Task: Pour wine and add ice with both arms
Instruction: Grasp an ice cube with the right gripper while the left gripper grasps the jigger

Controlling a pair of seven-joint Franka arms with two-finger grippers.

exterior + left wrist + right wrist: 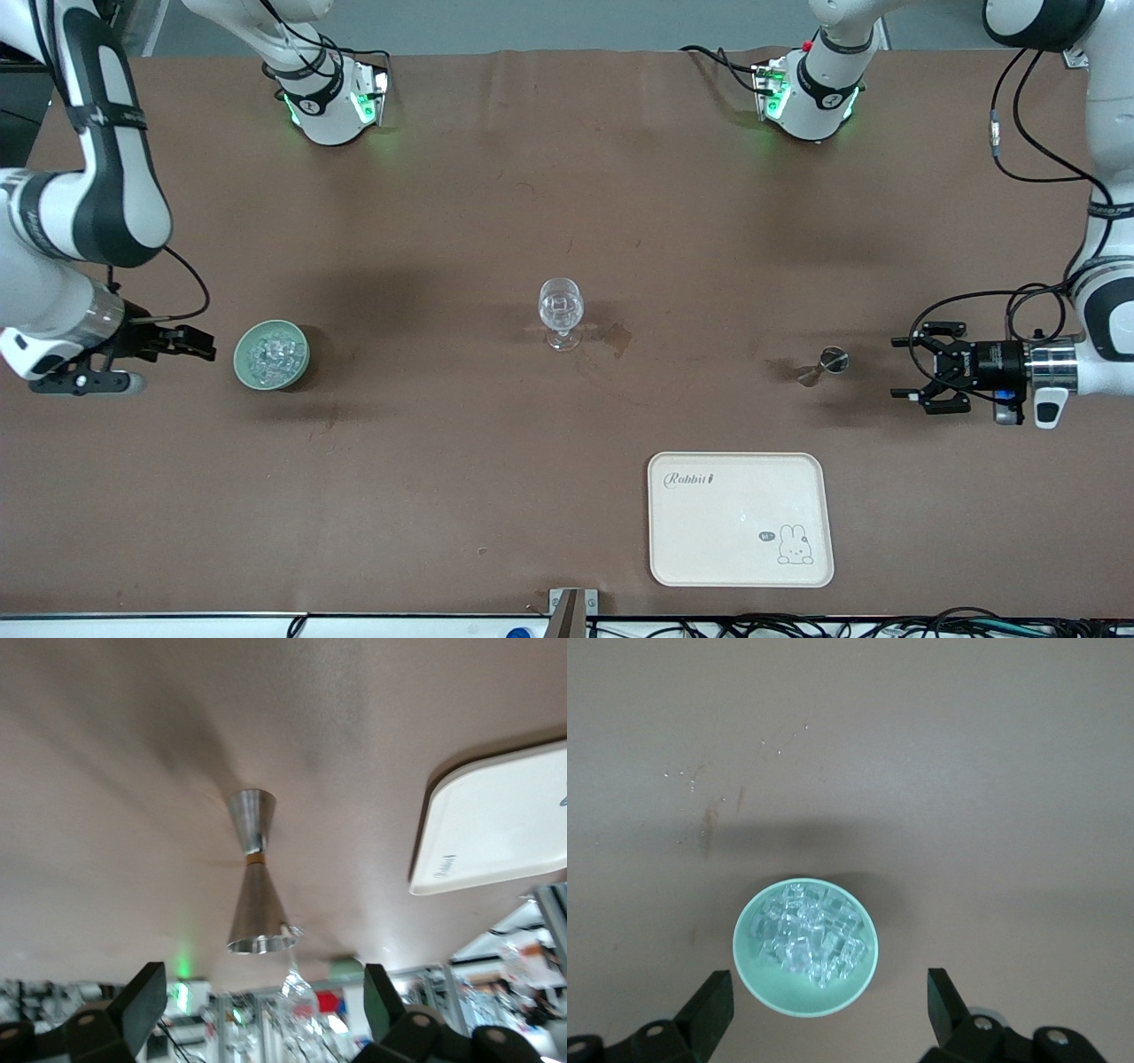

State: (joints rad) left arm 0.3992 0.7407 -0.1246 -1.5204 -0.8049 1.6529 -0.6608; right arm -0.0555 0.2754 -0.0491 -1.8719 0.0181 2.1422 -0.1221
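Note:
Next, my right gripper picks up an ice cube (275, 358) by its flat sides to add ice to the clear stemmed glass (561, 312).
A pale green bowl (271, 354) holds several clear ice cubes (270, 348) toward the right arm's end of the table. My right gripper (205, 345) is open and empty beside the bowl. In the right wrist view the bowl (772, 992) with the ice (808, 935) lies just ahead of the open gripper (830, 1010). A clear stemmed glass (561, 312) stands mid-table. A small metal jigger (828, 363) stands toward the left arm's end. My left gripper (899, 368) is open and empty, low, facing the jigger. The left wrist view shows the jigger (255, 877) ahead of the open gripper (264, 1010).
A cream tray (740, 518) with a rabbit print lies nearer the front camera than the jigger; it also shows in the left wrist view (496, 824). A dark wet mark (616, 338) lies on the brown table beside the glass. The arm bases (332, 97) stand along the table's farthest edge.

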